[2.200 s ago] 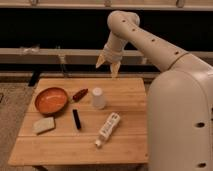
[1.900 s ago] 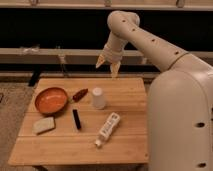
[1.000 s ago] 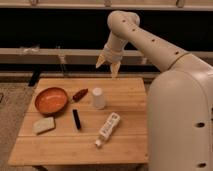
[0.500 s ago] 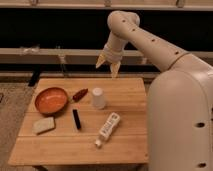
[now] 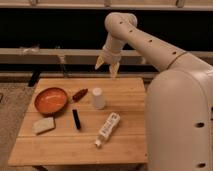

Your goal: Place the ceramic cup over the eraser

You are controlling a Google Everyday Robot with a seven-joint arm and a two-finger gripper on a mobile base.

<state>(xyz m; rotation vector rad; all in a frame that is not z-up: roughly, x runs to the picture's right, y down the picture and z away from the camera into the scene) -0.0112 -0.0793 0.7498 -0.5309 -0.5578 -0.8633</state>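
My gripper needs to grab the cup by its tapered white side [image 5: 98, 100] next, so it can set the ceramic cup over the eraser [image 5: 76, 119].
The ceramic cup [image 5: 98, 98] is small, plain white and tapered, standing mouth down near the middle of the wooden table [image 5: 125, 145]. The eraser [image 5: 76, 119] is a slim black bar lying just left and in front of the cup, apart from it. My gripper [image 5: 107, 65] hangs above the table's far edge, up and slightly right of the cup, with its pale fingers spread apart and nothing between them.
An orange bowl [image 5: 50, 100] sits at the left, a small dark red oblong thing [image 5: 79, 94] beside it. A pale beige block [image 5: 43, 125] lies front left. A white labelled bottle [image 5: 108, 128] lies on its side right of the eraser. My large white arm body fills the right.
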